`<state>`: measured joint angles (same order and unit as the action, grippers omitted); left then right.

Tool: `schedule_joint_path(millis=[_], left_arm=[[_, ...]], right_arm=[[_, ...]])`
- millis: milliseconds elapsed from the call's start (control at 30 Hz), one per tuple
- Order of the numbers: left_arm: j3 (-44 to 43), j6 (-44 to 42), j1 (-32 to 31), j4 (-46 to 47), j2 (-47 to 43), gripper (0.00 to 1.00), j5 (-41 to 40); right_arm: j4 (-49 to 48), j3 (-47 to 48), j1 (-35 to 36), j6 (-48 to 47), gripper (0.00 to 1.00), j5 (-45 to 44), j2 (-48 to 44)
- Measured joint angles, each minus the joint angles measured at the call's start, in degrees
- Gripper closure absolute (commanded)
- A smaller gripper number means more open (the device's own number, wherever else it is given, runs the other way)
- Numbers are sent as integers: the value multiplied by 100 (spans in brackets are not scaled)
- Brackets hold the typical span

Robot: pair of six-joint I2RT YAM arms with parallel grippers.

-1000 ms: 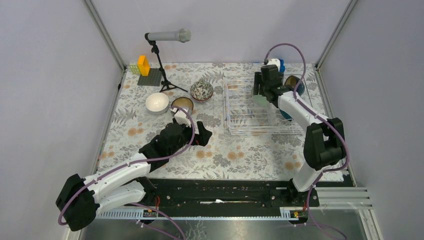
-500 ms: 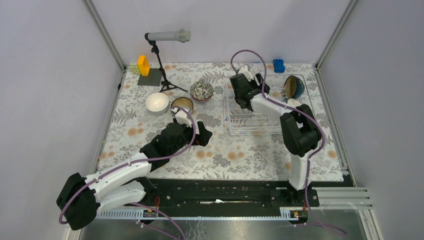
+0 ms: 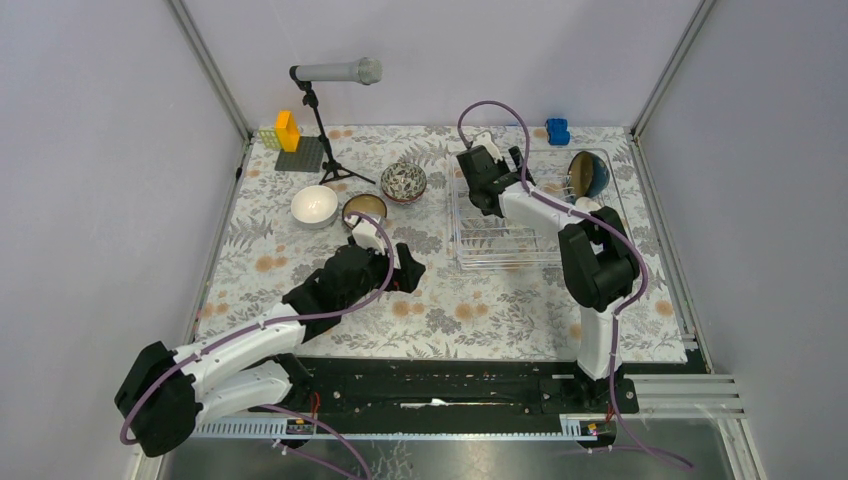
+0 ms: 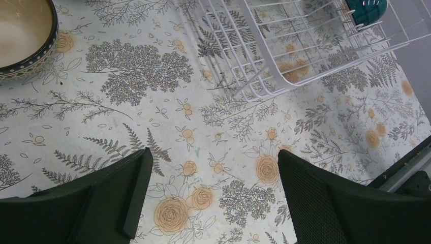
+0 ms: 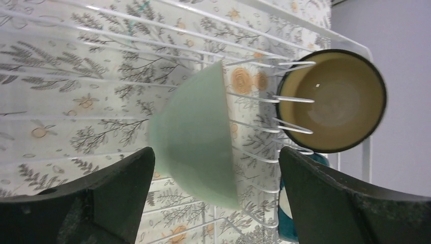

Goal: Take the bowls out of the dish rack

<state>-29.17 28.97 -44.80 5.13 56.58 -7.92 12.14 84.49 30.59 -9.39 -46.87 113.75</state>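
Observation:
The rim of the mint green bowl (image 5: 195, 145) is between my fingers in the right wrist view, but they stop above it, so my right gripper should go lower before it closes.
The white wire dish rack (image 3: 500, 245) stands right of centre. My right gripper (image 3: 488, 200) hovers over its left back part, jaws open wide. In the right wrist view a mint green bowl (image 5: 195, 145) stands on edge, blurred, between the spread fingers of the right gripper (image 5: 216, 152), and neither finger touches it. A dark bowl with a tan inside (image 5: 330, 99) leans in the tines, with a teal bowl (image 5: 288, 223) below it. My left gripper (image 3: 408, 268) is open and empty, low over the cloth left of the rack (image 4: 264, 51).
Outside the rack, to its left, sit a white bowl (image 3: 314, 205), a tan-inside bowl (image 3: 364, 208) and a patterned bowl (image 3: 404, 181). A microphone stand (image 3: 325, 150) and toy bricks (image 3: 288, 132) are at the back left. A blue block (image 3: 557, 130) lies behind the rack.
My right arm swung from the rack's middle to its left back with empty, open jaws, to the mint green bowl already standing in the rack. The left arm has barely moved.

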Motion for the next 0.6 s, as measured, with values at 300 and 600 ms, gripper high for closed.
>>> schedule_joint_path(millis=[300, 600], left_arm=[[0, 2, 0, 11, -26, 1, 0], [0, 24, 0, 13, -188, 1, -2]], right_arm=[[466, 20, 0, 433, 21, 822, -22], [708, 20, 4, 721, 46, 1427, -175]])
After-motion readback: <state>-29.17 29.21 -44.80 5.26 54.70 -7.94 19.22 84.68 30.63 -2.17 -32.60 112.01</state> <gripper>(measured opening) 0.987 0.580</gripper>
